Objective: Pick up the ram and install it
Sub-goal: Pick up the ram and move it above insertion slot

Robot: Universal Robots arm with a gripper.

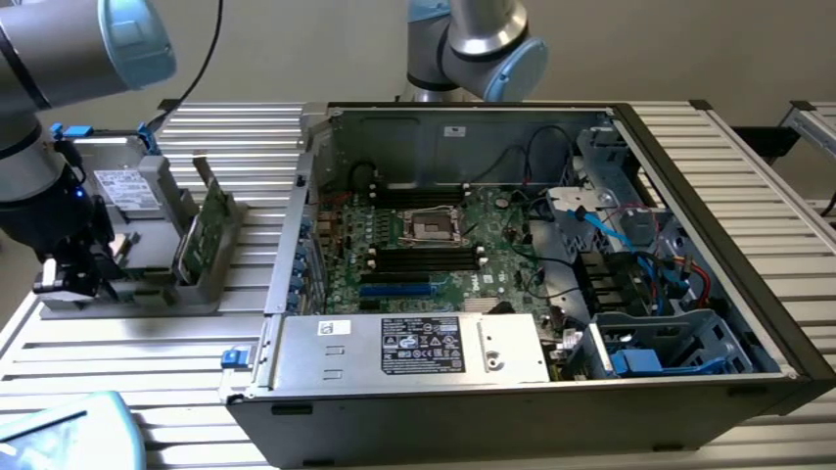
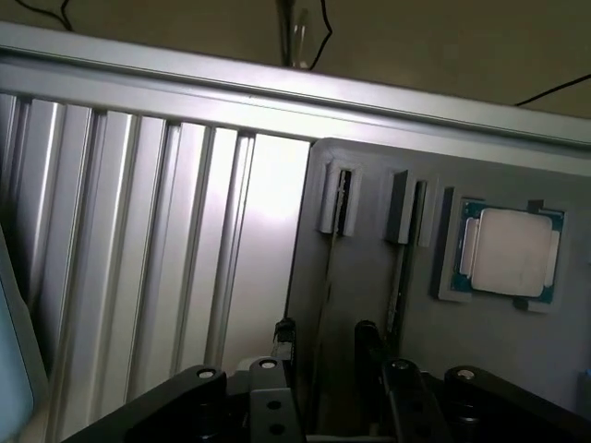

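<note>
The ram's ends are enclosed by the holder's slotted posts, and my gripper should next grab the ram's open middle part point(image 2: 324, 318) to install the ram.
The ram point(image 1: 196, 230), a slim green stick, stands on edge in a grey holder point(image 1: 157, 294) at the exterior view's left, beside the open computer case point(image 1: 313, 196). My gripper point(image 1: 74, 281) hangs over the holder's end farthest from the case, apart from the ram. In the wrist view my gripper point(image 2: 325, 340) is open with nothing held. Its black fingers point(image 2: 284, 334) point down at the holder point(image 2: 365, 277). A thin edge point(image 2: 327, 272) in one holder slot runs toward the gap between them. Black memory slots point(image 1: 421, 257) lie on the motherboard inside the case.
A processor chip point(image 2: 511, 251) sits in a recess of the holder. The case holds a silver power supply point(image 1: 405, 348), a processor socket point(image 1: 432, 225) and cables with a drive cage point(image 1: 653, 343). A second arm point(image 1: 471, 39) stands behind the case on the ribbed aluminium table point(image 1: 144, 392).
</note>
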